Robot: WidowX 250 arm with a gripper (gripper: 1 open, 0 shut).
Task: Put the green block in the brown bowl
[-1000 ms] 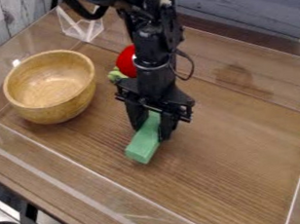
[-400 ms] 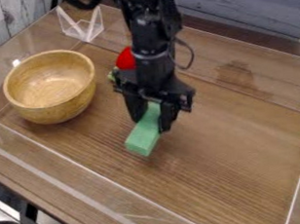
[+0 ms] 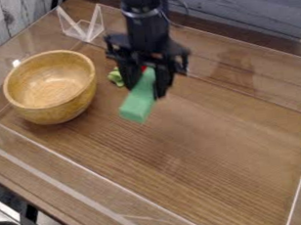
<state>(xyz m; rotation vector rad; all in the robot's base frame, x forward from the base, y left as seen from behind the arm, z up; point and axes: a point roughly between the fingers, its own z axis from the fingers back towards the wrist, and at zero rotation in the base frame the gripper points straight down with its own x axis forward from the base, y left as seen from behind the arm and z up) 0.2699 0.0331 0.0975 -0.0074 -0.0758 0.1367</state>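
The green block (image 3: 140, 97) hangs in the air beside the brown bowl, so the robot's gripper needs to keep holding the block and move it about 14 cm across, over the bowl, and about 2 cm down before letting go.
The green block (image 3: 140, 97) hangs tilted in the air above the wooden table, its upper end pinched between the fingers of my gripper (image 3: 148, 78), which is shut on it and points straight down. The brown bowl (image 3: 49, 86) stands at the left of the table, wooden, upright and empty. The block is to the right of the bowl's rim and clear of it.
A small green thing (image 3: 115, 78) lies on the table between the bowl and the gripper, partly hidden by the arm. A clear stand (image 3: 84, 24) sits at the back left. A raised transparent rim (image 3: 147, 208) edges the wooden table (image 3: 235, 147).
The gripper has lifted the green block off the table and carried it up and slightly toward the back left. The red object seen behind the arm earlier is now mostly hidden.
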